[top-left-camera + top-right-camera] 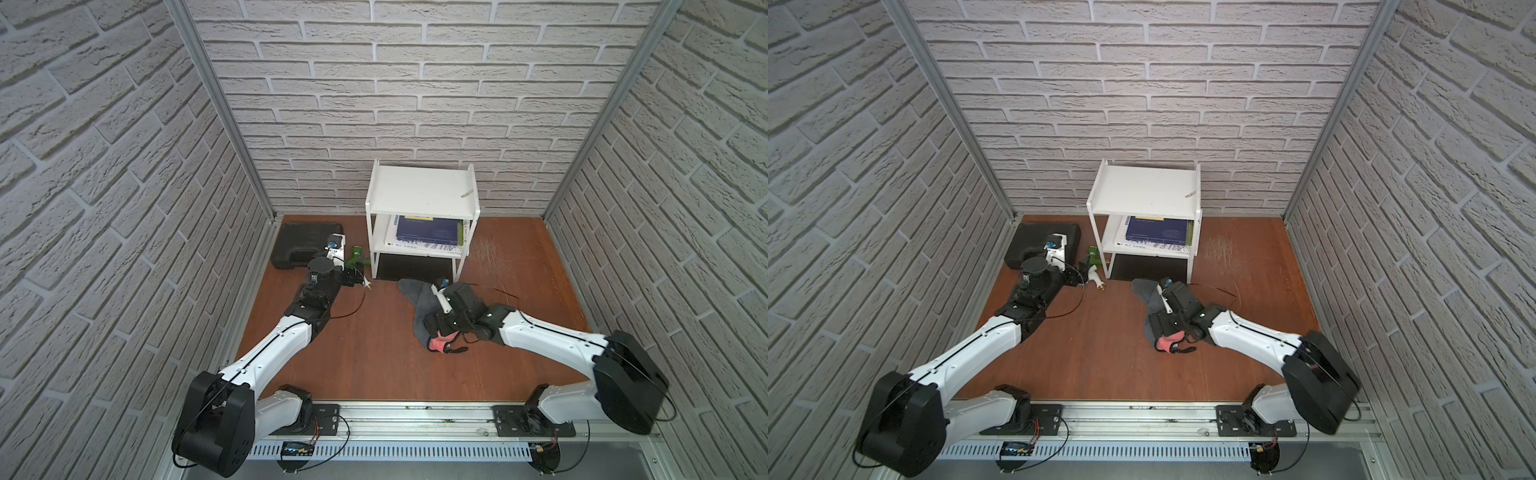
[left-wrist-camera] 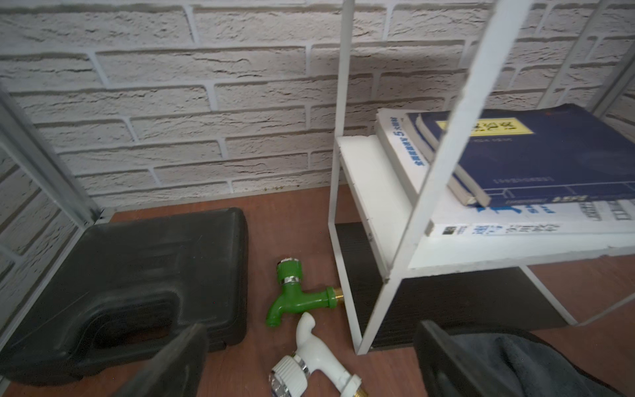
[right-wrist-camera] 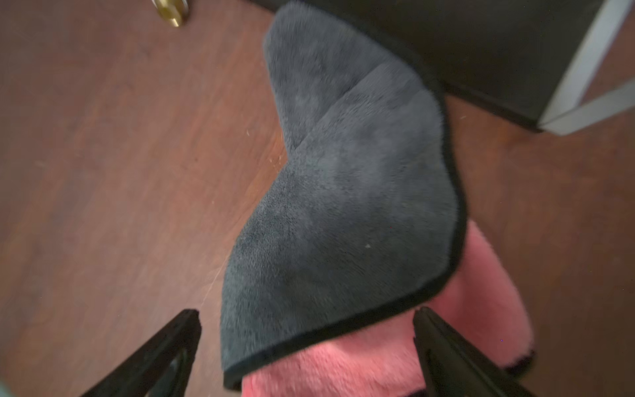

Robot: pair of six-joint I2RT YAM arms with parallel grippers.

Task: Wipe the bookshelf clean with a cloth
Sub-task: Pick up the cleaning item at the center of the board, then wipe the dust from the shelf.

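Observation:
The cloth (image 1: pixel 417 297) needs to be grabbed next by my right gripper across its fold, so the loose grey side of the cloth stays free to wipe the bookshelf clean.
The white bookshelf (image 1: pixel 415 191) (image 1: pixel 1142 187) stands against the back wall, and its lower board (image 2: pixel 364 192) and a thin leg (image 3: pixel 584 68) show in the wrist views. The cloth (image 1: pixel 417 297) (image 1: pixel 1150 297) (image 3: pixel 343 189) lies crumpled on the brown floor in front of the shelf, grey face up with a pink fold showing. My right gripper (image 1: pixel 432 321) (image 1: pixel 1163 324) (image 3: pixel 305 343) hangs over it, open, one finger on each side of the fold. My left gripper (image 1: pixel 353 276) (image 1: pixel 1077 278) (image 2: pixel 311 359) is open high beside the shelf's left legs, holding nothing.
A black tool case (image 1: pixel 305 245) (image 2: pixel 120 275) sits in the back left corner. A green tap (image 1: pixel 356 258) (image 2: pixel 295 299) and a white tap (image 1: pixel 367 284) (image 2: pixel 319 357) lie by the shelf leg. Books (image 1: pixel 428 232) (image 2: pixel 515 161) fill the lower tier. A small scrap (image 1: pixel 466 194) lies on the top board.

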